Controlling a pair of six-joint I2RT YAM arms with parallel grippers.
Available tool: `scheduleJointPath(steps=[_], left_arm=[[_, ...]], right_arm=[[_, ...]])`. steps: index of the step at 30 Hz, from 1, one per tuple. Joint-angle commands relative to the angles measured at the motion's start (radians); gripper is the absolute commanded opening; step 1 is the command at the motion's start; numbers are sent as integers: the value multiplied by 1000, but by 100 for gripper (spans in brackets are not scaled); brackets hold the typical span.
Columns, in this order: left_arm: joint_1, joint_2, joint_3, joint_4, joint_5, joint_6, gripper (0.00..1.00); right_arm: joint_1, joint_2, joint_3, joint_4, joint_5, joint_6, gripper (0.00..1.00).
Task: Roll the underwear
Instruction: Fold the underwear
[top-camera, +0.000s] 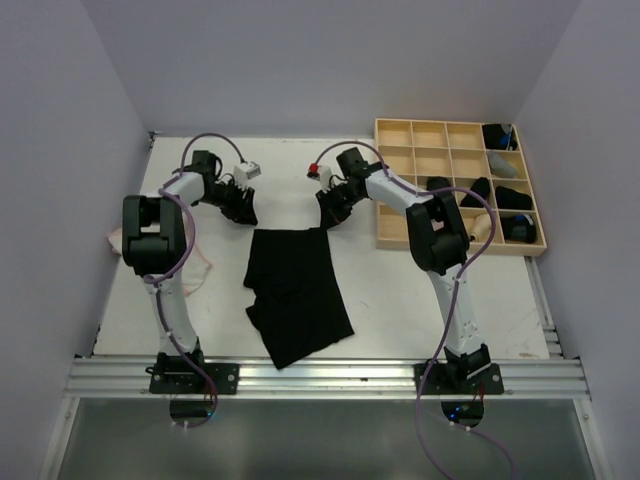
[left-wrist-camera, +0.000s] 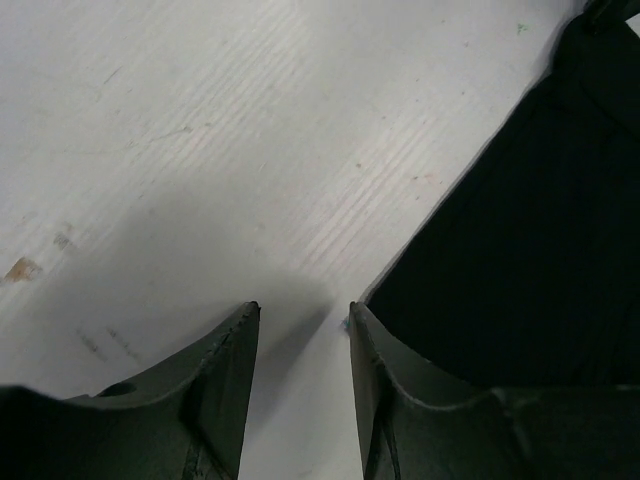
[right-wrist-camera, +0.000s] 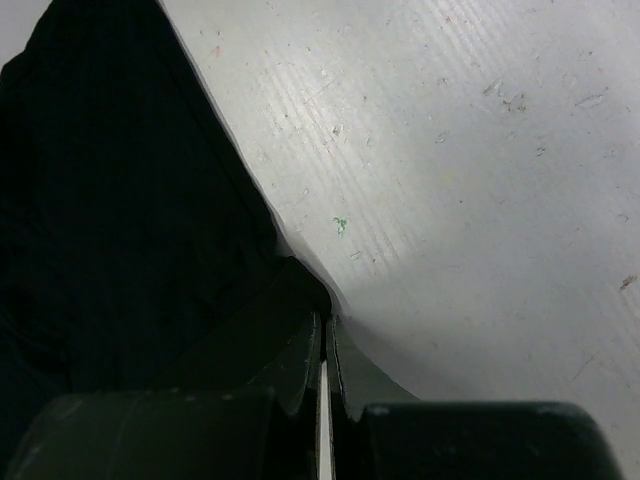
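The black underwear's free far corner is opposite my right gripper's corner. My left gripper will grab it there to fold the underwear's far edge over for rolling.
A black underwear lies spread flat in the middle of the table. My left gripper is at its far left corner. In the left wrist view that gripper is open and empty over bare table, its right finger at the cloth's edge. My right gripper is at the far right corner. In the right wrist view it is shut, with the black cloth's corner running into its tips. A whitish underwear with pink edging lies at the left, partly hidden behind the left arm.
A pale wooden grid tray stands at the back right, with several black rolls in its right-hand compartments. The right arm's elbow reaches over the tray. A metal rail runs along the near edge.
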Motion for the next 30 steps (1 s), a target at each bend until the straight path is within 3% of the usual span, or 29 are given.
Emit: scheduleJointPath(steps=[1, 20, 23, 27, 30], left_arm=[[-69, -4, -13, 33, -11, -18, 45], [-74, -63, -168, -71, -100, 103, 36], [-74, -49, -172, -59, -103, 95, 28], [-72, -44, -168, -7, -114, 48, 1], [-69, -64, -157, 50, -131, 8, 0]], right_arm=[[-2, -3, 9, -24, 31, 18, 0], [-5, -11, -5, -26, 57, 23, 0], [-5, -3, -4, -24, 50, 31, 0], [-4, -5, -4, -22, 45, 32, 0], [-7, -3, 19, -9, 60, 35, 0]])
